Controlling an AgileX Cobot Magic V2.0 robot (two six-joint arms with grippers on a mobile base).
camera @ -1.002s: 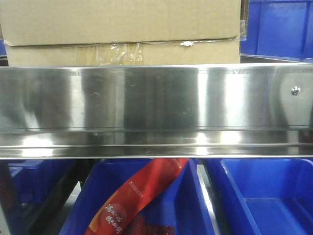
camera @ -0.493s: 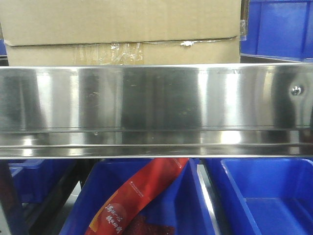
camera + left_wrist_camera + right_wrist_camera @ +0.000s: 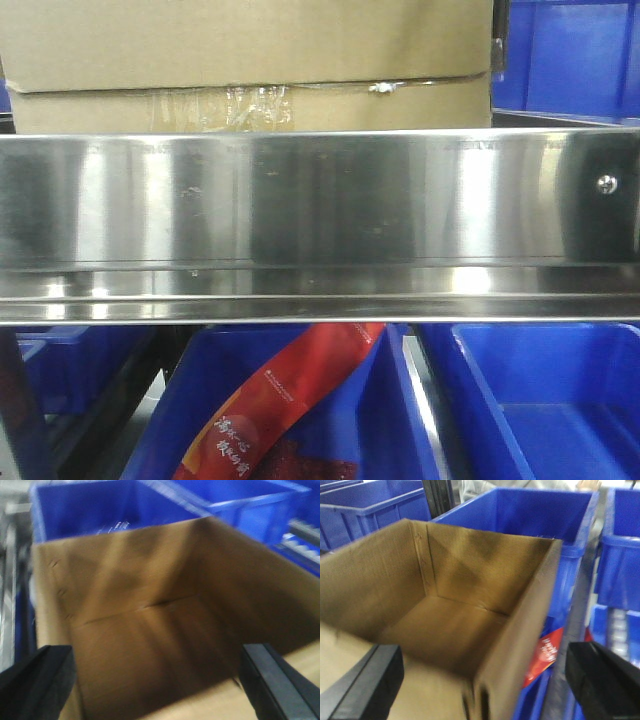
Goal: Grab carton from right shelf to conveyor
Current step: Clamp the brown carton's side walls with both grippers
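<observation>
The left gripper should next grab the carton by its side's top edge. Then it can lift the carton off the right shelf for the conveyor.
The carton (image 3: 250, 50), plain brown with crinkled tape on its lower strip, stands on the right shelf behind the shiny steel rail (image 3: 320, 200). Both wrist views look down into its open top. My left gripper (image 3: 157, 682) is open above the carton (image 3: 150, 605), its dark fingers (image 3: 35, 682) wide apart near the box's side walls. My right gripper (image 3: 485, 685) is open too and straddles the carton's (image 3: 445, 620) near right corner, with one finger (image 3: 605, 680) outside the box. Both wrist views are blurred. The conveyor is out of view.
Blue plastic bins (image 3: 540, 400) sit under the shelf, one holding a red packet (image 3: 290, 400). More blue bins (image 3: 535, 515) crowd round the carton on the shelf, with another (image 3: 100, 505) behind it. A rivet (image 3: 605, 183) marks the rail's right end.
The carton and shelf have stayed put. Only the reflections on the steel rail have shifted, with a dark patch now sharper at its middle.
</observation>
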